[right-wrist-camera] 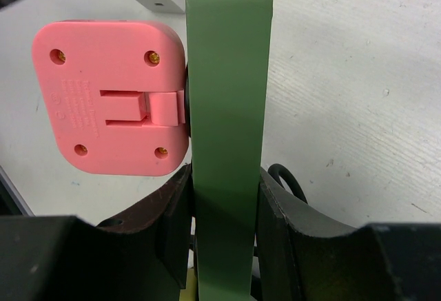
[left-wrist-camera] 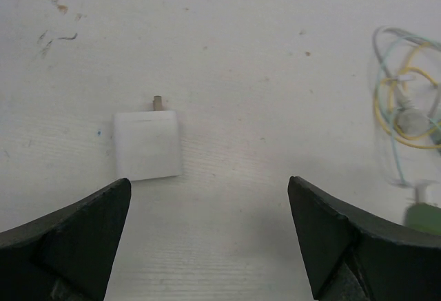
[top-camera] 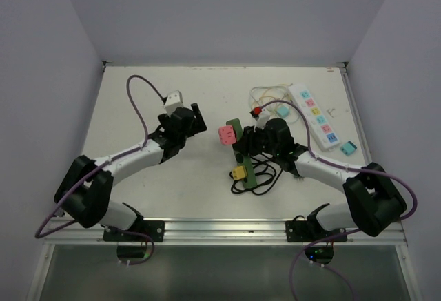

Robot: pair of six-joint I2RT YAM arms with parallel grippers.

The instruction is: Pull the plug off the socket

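The left gripper grabs the plug across its broad sides next, from the plug's end opposite the socket, to pull the pink plug [top-camera: 227,134] straight off.
A green socket strip [right-wrist-camera: 227,108] stands on edge, and my right gripper [right-wrist-camera: 224,225] is shut on it, one finger on each flat side. A pink plug [right-wrist-camera: 110,101] sits plugged into its left face, above my left finger. In the top view the strip [top-camera: 233,125] is at the table's middle with the pink plug [top-camera: 227,134] facing left and a yellow plug [top-camera: 239,172] lower on it. My right gripper [top-camera: 247,146] holds it from the right. My left gripper [top-camera: 197,116] is open and empty, left of the pink plug, apart from it.
A small white adapter [left-wrist-camera: 148,144] lies on the table just ahead of my left gripper [left-wrist-camera: 209,246]. A black cable coil [top-camera: 258,180] lies by the strip. A white power strip [top-camera: 317,116], thin wires [top-camera: 265,94] and a teal plug [top-camera: 349,148] lie at the right.
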